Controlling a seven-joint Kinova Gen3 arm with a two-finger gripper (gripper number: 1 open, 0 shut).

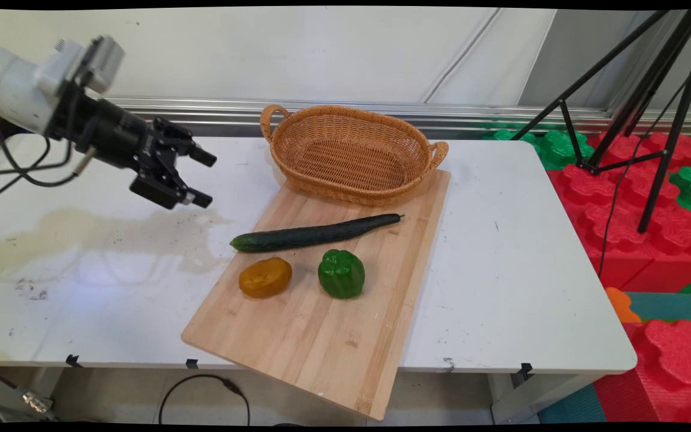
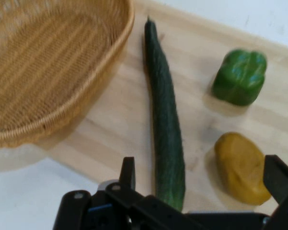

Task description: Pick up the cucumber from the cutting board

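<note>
The long dark green cucumber should go in the wicker basket, so next my gripper will grab it by its thick part near the pale tip (image 1: 287, 238).
My gripper (image 1: 204, 178) hangs open above the white table, left of the wooden cutting board (image 1: 321, 324), holding nothing. A long dark green cucumber (image 1: 314, 233) lies across the board; its near end is the closest thing to the gripper. In front of it sit a yellow-orange potato-like piece (image 1: 265, 277) and a green bell pepper (image 1: 341, 273). In the hand view the cucumber (image 2: 165, 120) runs up between my two fingers (image 2: 128, 172), with the yellow piece (image 2: 240, 166) and pepper (image 2: 239, 76) to its right. The wicker basket (image 2: 93, 86) is at upper left.
An empty oval wicker basket (image 1: 297, 174) with two handles rests on the board's far end. The board overhangs the table's near edge. A black tripod (image 1: 639, 108) and red and green foam blocks (image 1: 633, 210) stand to the right of the table.
</note>
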